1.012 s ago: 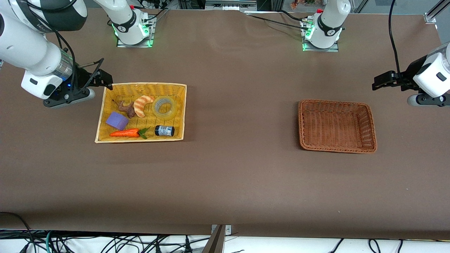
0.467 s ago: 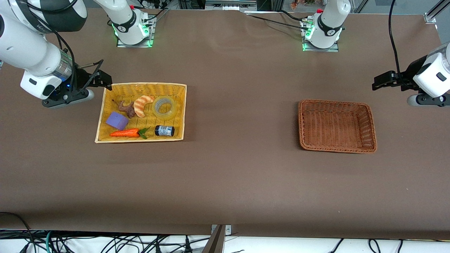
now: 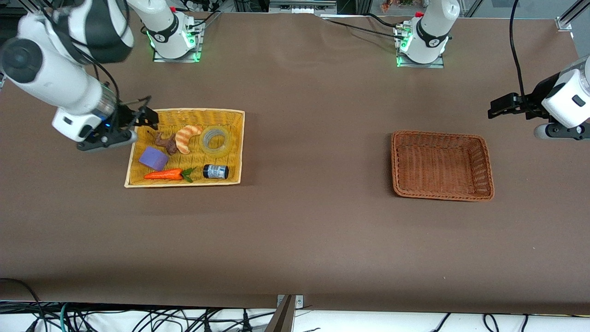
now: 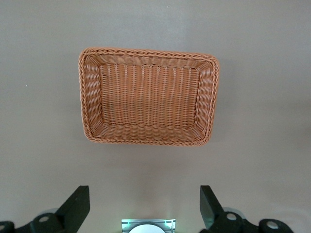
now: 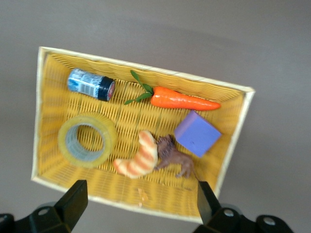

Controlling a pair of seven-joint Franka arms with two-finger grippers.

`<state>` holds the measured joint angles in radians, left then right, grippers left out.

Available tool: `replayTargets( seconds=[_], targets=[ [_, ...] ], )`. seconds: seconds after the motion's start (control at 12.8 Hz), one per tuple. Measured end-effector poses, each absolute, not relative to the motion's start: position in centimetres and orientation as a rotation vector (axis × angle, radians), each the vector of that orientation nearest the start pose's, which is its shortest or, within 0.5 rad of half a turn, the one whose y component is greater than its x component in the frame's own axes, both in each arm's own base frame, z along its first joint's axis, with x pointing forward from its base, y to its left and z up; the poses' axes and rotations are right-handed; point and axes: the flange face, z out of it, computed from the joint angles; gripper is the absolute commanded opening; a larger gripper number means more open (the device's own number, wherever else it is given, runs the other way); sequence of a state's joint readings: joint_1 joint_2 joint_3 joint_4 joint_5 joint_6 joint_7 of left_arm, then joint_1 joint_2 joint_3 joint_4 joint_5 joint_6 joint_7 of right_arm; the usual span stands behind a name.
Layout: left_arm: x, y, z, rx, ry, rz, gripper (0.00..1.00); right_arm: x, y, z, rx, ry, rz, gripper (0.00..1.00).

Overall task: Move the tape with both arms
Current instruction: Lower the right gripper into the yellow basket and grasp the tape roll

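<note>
My right gripper grabs the tape by the side of its ring (image 3: 206,134) next, to transfer it toward the brown basket (image 3: 441,165).
The tape (image 3: 216,140), a translucent yellowish ring, lies flat in the yellow basket (image 3: 184,113), beside a croissant; it also shows in the right wrist view (image 5: 88,140). My right gripper (image 3: 146,117) is open and empty, up over the basket's corner at the right arm's end; its fingertips (image 5: 77,196) frame the basket's rim in the right wrist view. My left gripper (image 3: 500,106) is open and empty, waiting in the air past the brown basket (image 3: 441,165), toward the left arm's end of the table. The brown basket (image 4: 148,96) is empty.
The yellow basket also holds a croissant (image 3: 186,137), a brown toy animal (image 3: 167,143), a purple block (image 3: 154,158), a carrot (image 3: 166,174) and a small black jar (image 3: 215,171). Bare brown table lies between the two baskets.
My right arm has come down a little toward the yellow basket; its gripper still hangs over the basket's corner. The left arm has not moved.
</note>
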<state>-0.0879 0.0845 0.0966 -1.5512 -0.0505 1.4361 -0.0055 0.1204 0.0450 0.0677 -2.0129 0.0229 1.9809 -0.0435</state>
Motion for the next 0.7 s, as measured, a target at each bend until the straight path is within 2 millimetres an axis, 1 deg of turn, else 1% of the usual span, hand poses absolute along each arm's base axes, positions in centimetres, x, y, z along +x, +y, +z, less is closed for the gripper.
replayTargets(
  seconds=[0.16, 0.47, 0.54, 0.62, 0.7],
  targets=[
    [56.2, -0.3, 57.6, -3.168, -0.020, 0.316, 1.00, 53.5, 12.8, 37.8, -3.107, -0.305, 0.114, 0.99],
    [56.3, -0.3, 57.6, -3.168, -0.020, 0.316, 1.00, 50.7, 18.9, 29.8, -3.095, -0.260, 0.061, 0.99],
    [56.3, -0.3, 57.6, -3.168, -0.020, 0.316, 1.00, 49.9, 19.9, 28.0, -3.091, -0.258, 0.060, 0.99],
    [56.3, -0.3, 57.6, -3.168, -0.020, 0.316, 1.00, 49.4, 20.4, 26.5, -3.089, -0.263, 0.071, 0.99],
    [56.3, -0.3, 57.6, -3.168, -0.020, 0.316, 1.00, 49.0, 20.5, 25.3, -3.089, -0.266, 0.087, 0.99]
  ],
)
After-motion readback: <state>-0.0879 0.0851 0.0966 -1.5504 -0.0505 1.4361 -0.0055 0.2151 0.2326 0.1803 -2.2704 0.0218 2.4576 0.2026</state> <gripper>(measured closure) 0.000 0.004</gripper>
